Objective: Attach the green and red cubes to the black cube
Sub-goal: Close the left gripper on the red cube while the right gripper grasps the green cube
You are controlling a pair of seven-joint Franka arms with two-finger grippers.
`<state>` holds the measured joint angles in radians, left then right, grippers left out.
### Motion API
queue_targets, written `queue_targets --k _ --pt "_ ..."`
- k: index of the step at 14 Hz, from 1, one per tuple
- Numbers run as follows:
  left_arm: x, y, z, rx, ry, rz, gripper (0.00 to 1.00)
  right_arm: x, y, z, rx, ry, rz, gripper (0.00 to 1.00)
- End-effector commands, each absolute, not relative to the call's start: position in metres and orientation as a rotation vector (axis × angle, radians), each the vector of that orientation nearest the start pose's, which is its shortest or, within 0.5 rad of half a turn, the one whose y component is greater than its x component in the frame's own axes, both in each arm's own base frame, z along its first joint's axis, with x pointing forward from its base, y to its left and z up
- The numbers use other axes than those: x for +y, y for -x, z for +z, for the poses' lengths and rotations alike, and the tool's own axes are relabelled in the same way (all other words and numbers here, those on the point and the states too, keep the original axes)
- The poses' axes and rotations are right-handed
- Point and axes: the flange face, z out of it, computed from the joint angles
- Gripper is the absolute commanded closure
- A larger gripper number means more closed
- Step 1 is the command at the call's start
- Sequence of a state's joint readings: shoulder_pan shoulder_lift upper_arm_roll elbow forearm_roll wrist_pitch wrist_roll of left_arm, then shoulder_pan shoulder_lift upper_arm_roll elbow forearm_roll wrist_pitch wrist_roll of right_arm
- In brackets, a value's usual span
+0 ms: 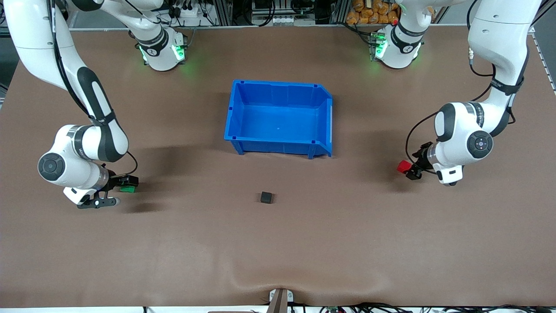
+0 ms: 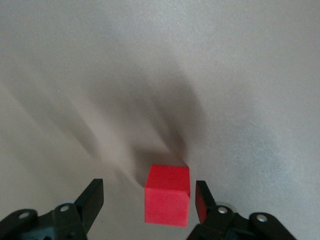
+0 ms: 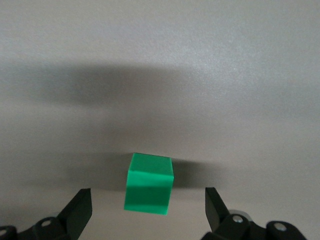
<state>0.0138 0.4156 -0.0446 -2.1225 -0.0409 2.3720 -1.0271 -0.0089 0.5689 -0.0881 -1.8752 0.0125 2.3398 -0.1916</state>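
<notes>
My right gripper grips the green cube by its two opposite sides next, to attach the green cube [image 1: 127, 188] to the black cube [image 1: 266, 198].
The black cube [image 1: 266, 198] sits alone on the table, nearer the front camera than the blue bin. The red cube [image 1: 404, 166] lies on the table toward the left arm's end. My left gripper [image 1: 412, 170] is low around it. In the left wrist view the left gripper [image 2: 148, 202] is open, and the red cube [image 2: 167, 194] stands between the fingers, close to one of them. The green cube [image 1: 127, 188] lies toward the right arm's end. My right gripper [image 1: 123, 182] is low at it. In the right wrist view the right gripper [image 3: 147, 207] is open, with the green cube [image 3: 148, 184] between the fingers, touching neither.
An empty blue bin [image 1: 280, 117] stands in the middle of the brown table, farther from the front camera than the black cube. Both arm bases stand along the table's edge farthest from the front camera.
</notes>
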Motion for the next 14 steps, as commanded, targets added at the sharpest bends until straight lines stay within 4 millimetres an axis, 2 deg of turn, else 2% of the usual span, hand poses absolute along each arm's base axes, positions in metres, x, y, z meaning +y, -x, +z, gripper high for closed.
queue_targets --k 1,5,9,11,14 --pt "-0.017 -0.560 0.196 -1.559 2.675 0.261 0.19 -0.064 -0.625 0.192 -0.071 3.120 0.171 0.00" --pt "-0.018 -0.563 0.196 -1.606 2.671 0.278 0.21 -0.067 -0.622 0.182 -0.014 3.089 0.190 0.01" --pt "-0.018 -0.564 0.190 -1.611 2.673 0.270 0.31 -0.070 -0.624 0.178 -0.026 3.091 0.190 0.28" --pt "-0.017 -0.566 0.189 -1.618 2.675 0.261 0.33 -0.070 -0.624 0.178 -0.031 3.091 0.190 0.48" --pt "-0.019 -0.567 0.187 -1.652 2.669 0.278 0.41 -0.069 -0.626 0.179 -0.043 3.096 0.184 0.99"
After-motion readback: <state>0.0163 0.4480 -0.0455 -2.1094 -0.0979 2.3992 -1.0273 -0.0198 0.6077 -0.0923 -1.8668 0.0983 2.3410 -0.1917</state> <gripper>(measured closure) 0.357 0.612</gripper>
